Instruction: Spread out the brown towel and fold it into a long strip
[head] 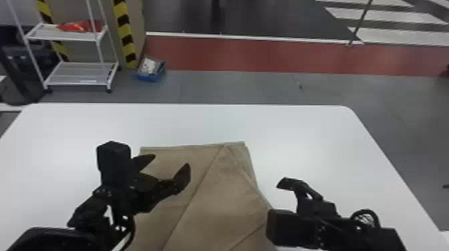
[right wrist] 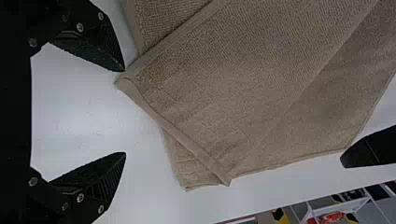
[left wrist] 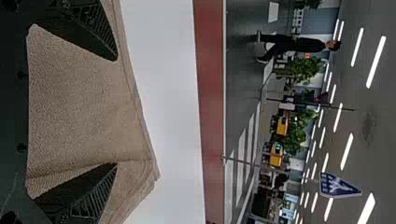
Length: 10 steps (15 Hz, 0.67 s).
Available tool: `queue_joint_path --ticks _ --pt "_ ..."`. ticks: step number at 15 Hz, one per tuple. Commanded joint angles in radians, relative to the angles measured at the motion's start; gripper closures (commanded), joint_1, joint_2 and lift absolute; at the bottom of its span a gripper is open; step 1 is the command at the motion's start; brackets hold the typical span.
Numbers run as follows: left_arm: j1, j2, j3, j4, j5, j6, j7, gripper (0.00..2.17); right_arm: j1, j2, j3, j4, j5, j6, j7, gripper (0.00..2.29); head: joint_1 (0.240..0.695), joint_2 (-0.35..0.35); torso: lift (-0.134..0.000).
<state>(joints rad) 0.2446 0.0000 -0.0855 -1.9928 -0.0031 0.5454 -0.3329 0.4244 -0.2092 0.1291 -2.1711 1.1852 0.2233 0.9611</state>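
My right gripper pinches the towel by the loose corner of its folded-over layer [right wrist: 127, 84] next, since the towel's body [right wrist: 252, 88] lies flat on the tabletop.
The brown towel [head: 207, 200] lies on the white table with a diagonal fold across its top layer, its far edge near the middle. Over its left part is my left gripper [head: 170, 162], open, nothing between its fingers. Towel fabric [left wrist: 88, 102] shows behind the left gripper [left wrist: 114, 112] in the left wrist view. My right gripper [head: 279, 197] is beside the towel's right edge, above bare table. In the right wrist view the right gripper [right wrist: 125, 112] stands open, one fingertip close to a corner of the towel [right wrist: 224, 93].
The white table [head: 187, 123] extends beyond the towel on its far side and to both sides. Past it, on the floor, stand a white shelf rack [head: 80, 73] and a blue bin [head: 150, 71].
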Motion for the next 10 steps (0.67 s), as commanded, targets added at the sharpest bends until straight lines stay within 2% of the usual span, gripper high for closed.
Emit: queue_joint_path --ticks 1,4,6,9,10 --pt "-0.002 -0.003 0.003 0.009 0.0 0.0 0.0 0.08 -0.001 -0.016 0.006 -0.001 0.01 0.0 0.025 0.28 0.695 -0.096 -0.123" --pt "-0.007 -0.003 0.004 0.02 -0.002 0.0 0.0 0.08 -0.029 -0.018 0.03 0.03 0.022 0.006 0.047 0.29 0.695 -0.096 -0.123" --pt "-0.008 -0.003 0.001 0.023 -0.002 0.0 0.0 0.08 -0.05 -0.012 0.046 0.047 0.022 0.006 0.073 0.41 0.695 -0.092 -0.123" --pt "-0.005 -0.003 0.003 0.023 -0.002 0.0 0.0 0.08 -0.078 -0.01 0.061 0.06 0.027 0.009 0.153 0.6 0.695 -0.076 -0.123" --pt "-0.005 -0.003 0.003 0.023 -0.002 -0.003 0.0 0.08 -0.082 -0.009 0.061 0.06 0.022 0.009 0.174 0.77 0.695 -0.073 -0.123"
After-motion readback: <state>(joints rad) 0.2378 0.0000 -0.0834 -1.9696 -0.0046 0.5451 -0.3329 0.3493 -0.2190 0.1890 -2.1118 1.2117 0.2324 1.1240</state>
